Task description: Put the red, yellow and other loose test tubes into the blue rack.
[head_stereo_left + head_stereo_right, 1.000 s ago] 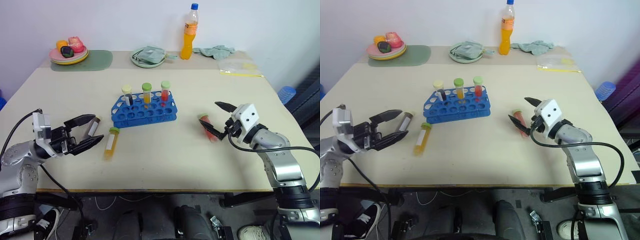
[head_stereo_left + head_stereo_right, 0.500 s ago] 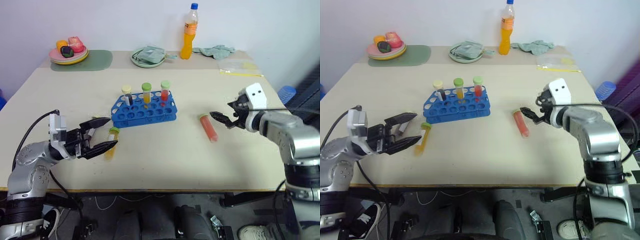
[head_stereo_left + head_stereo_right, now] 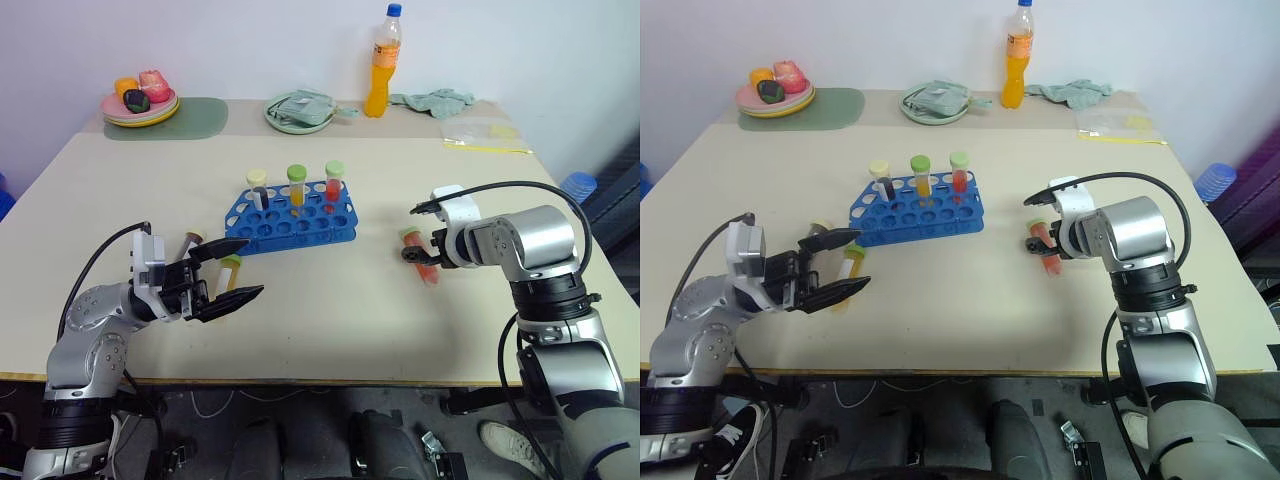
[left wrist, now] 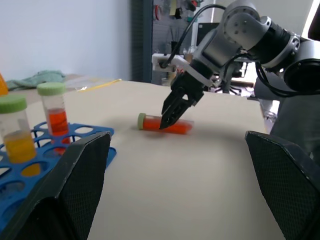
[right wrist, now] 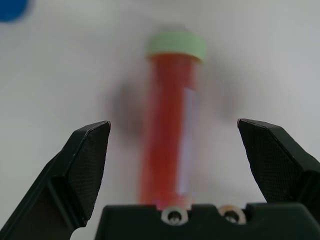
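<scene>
Next, my right gripper grabs the red test tube by its body below the green cap (image 3: 426,271) to stand the tube in the blue rack (image 3: 290,213).
The blue rack (image 3: 290,213) stands mid-table with three capped tubes upright in its back row. A red tube (image 3: 424,262) with a green cap lies flat to its right. My right gripper (image 3: 416,248) points down over it, open, and the red tube (image 5: 170,135) lies between the two fingers (image 5: 87,160) without touching them. A yellow tube (image 3: 229,273) and a dark tube (image 3: 188,243) lie left of the rack. My left gripper (image 3: 238,272) is open and level beside the yellow tube, partly hiding it, with nothing between its fingers.
At the back stand an orange drink bottle (image 3: 378,62), a plate of fruit (image 3: 138,100) on a green mat (image 3: 180,118), a green dish with a cloth (image 3: 300,108), another cloth (image 3: 432,100) and a plastic bag (image 3: 480,135).
My right gripper has tipped from level to pointing down and now straddles the red tube. My left gripper has slid right, up to the yellow tube. No tube has moved.
</scene>
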